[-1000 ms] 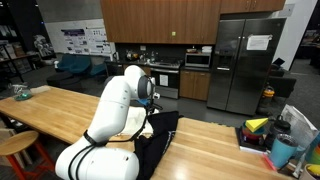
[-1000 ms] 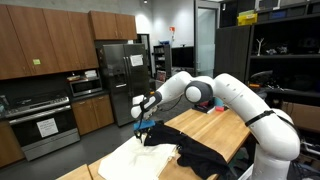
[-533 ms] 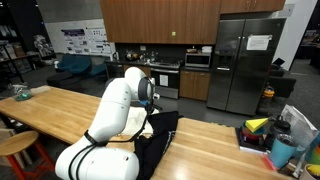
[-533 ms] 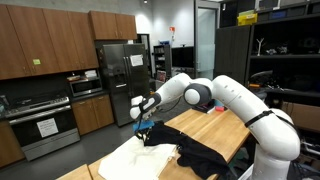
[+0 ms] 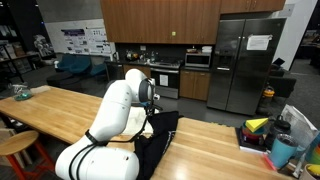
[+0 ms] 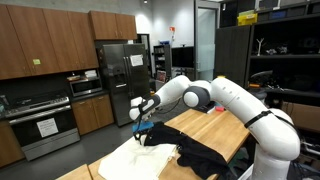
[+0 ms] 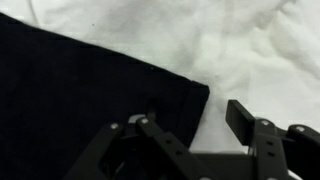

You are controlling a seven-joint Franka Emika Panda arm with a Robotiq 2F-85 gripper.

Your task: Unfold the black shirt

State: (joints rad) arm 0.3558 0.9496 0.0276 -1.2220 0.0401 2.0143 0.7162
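I should next grab the corner of the black shirt (image 5: 160, 140) that lies over the cream-white cloth and pull it outward, and that will unfold the shirt.
The black shirt (image 7: 80, 90) lies bunched on the wooden counter (image 5: 220, 140), partly over a cream-white cloth (image 7: 250, 50). It shows in both exterior views, black shirt (image 5: 160, 140) and black shirt (image 6: 200, 155). My gripper (image 7: 197, 118) hangs low over the shirt's corner, where black meets cream. The jaws are open: the left finger (image 7: 150, 120) is above black fabric, the right finger (image 7: 245, 118) above cream cloth. Nothing is pinched. In an exterior view the gripper (image 6: 141, 128) points down at the far end of the cloths.
The cream-white cloth (image 6: 135, 160) spreads towards the counter's near end. Boxes and a blue cup (image 5: 283, 150) crowd the counter's right end. A small object (image 5: 20, 92) sits on the left counter, with a round stool (image 5: 15, 148) in front.
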